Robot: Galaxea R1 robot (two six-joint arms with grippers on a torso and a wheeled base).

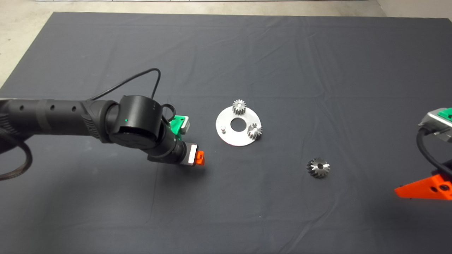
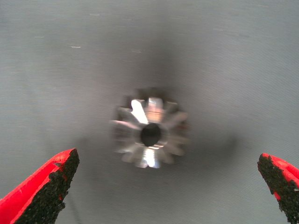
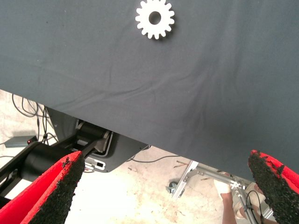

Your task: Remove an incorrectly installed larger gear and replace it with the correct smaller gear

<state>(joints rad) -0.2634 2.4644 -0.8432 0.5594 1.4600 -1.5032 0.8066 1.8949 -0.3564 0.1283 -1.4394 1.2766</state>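
Note:
The robot's left gripper needs to pick up the smaller gear by its toothed rim (image 2: 175, 136) next, so that the gear's hole stays free for the peg.
The larger gear (image 1: 318, 167), dark grey with flaring teeth, lies loose on the mat, right of the round silver plate (image 1: 233, 139). The plate carries two small silver gears (image 1: 239, 107) (image 1: 254, 131) and one bare peg (image 1: 223, 128). My left gripper (image 1: 200, 158) hangs over the mat left of the plate and hides what lies under it in the head view. In the left wrist view it (image 2: 168, 161) is open, above the smaller gear (image 2: 152, 133), which lies flat between the spread fingers. My right gripper (image 1: 423, 188) waits open at the lower right edge.
The right wrist view shows one pale gear (image 3: 155, 17) lying flat on the mat; I cannot tell which gear it is. Past the mat's edge (image 3: 140, 140) are floor, cables and the robot's base. The left arm (image 1: 70, 116) reaches in across the mat's left half.

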